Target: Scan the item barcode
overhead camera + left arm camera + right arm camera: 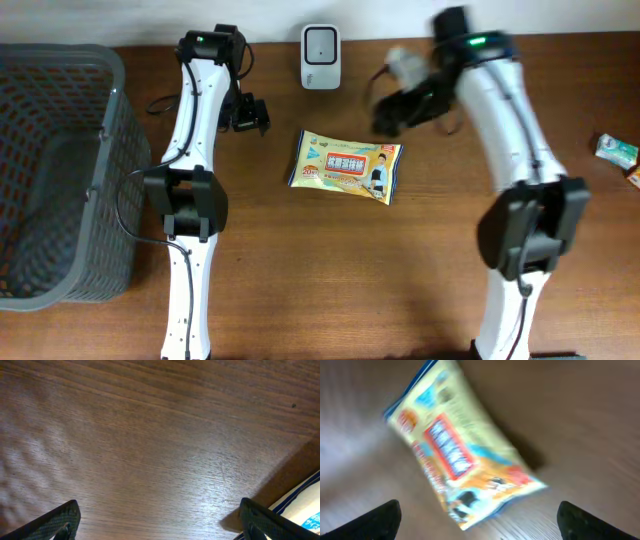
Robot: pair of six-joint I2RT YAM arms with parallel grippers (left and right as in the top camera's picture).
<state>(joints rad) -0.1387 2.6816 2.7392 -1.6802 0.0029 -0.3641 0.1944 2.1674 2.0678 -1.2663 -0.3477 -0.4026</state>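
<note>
My right gripper should pinch the yellow wet wipes packet across its middle (346, 168) from the printed front. The bottom of the packet then stays free to face the barcode scanner (320, 57).
A yellow wet wipes packet (345, 168) with blue and orange print lies flat at the middle of the wooden table. A white barcode scanner (320, 57) stands behind it at the back edge. My left gripper (250, 114) hangs to the packet's left, open and empty; in the left wrist view only the packet's blue-striped edge (304, 509) shows beside my right fingertip (260, 520). My right gripper (396, 106) is blurred behind the packet's right end. In the right wrist view the packet (465, 450) lies ahead of the wide-open gripper (480, 525), touching neither finger.
A large grey mesh basket (60, 170) fills the table's left side. Small packets (617, 150) lie at the far right edge.
</note>
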